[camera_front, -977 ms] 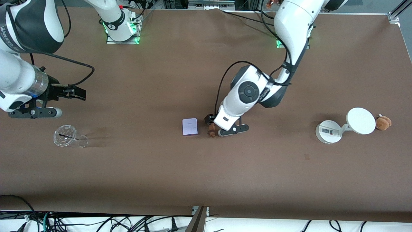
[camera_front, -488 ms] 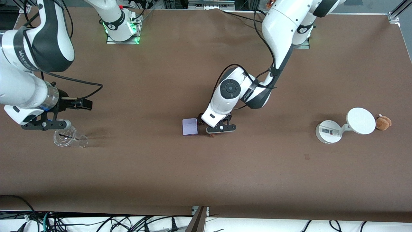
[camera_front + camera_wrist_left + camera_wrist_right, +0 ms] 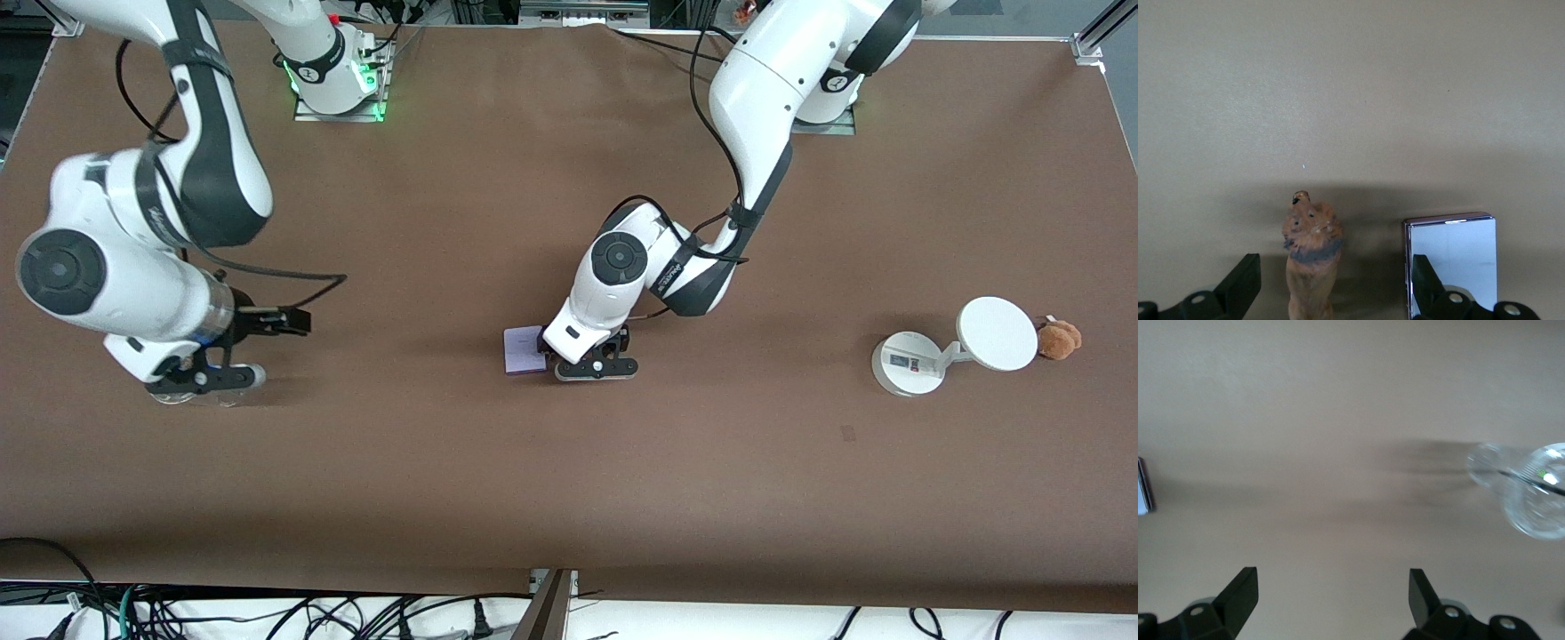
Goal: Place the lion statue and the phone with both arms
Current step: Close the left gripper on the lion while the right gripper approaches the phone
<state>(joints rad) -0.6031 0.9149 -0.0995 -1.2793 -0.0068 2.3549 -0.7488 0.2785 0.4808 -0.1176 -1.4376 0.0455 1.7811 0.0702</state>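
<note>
My fingers stand beside the lion statue's body below its mane [image 3: 1310,283], so it is now time for my left gripper to close on the statue.
The lion statue [image 3: 1310,257] is an orange-brown figurine with a dark mane, lying on the brown table. It lies between the open fingers of my left gripper [image 3: 1336,280], which do not touch it. In the front view my left gripper [image 3: 594,366] is low at the table's middle and hides the lion. The phone [image 3: 521,350], a pale lavender slab, lies right beside the lion toward the right arm's end. It shows mirror-like in the left wrist view [image 3: 1451,257], with one finger in front of its edge. My right gripper [image 3: 197,378] is open and empty, high over the table.
A clear glass cup [image 3: 1531,490] stands upright by my right gripper, mostly hidden under it in the front view. A white round-based stand [image 3: 907,364] with a disc and a fuzzy brown plush [image 3: 1058,339] sit toward the left arm's end.
My left gripper has slid toward the phone and now straddles the lion, hiding it from the front camera. My right arm has swung nearer the front camera and covers the glass cup.
</note>
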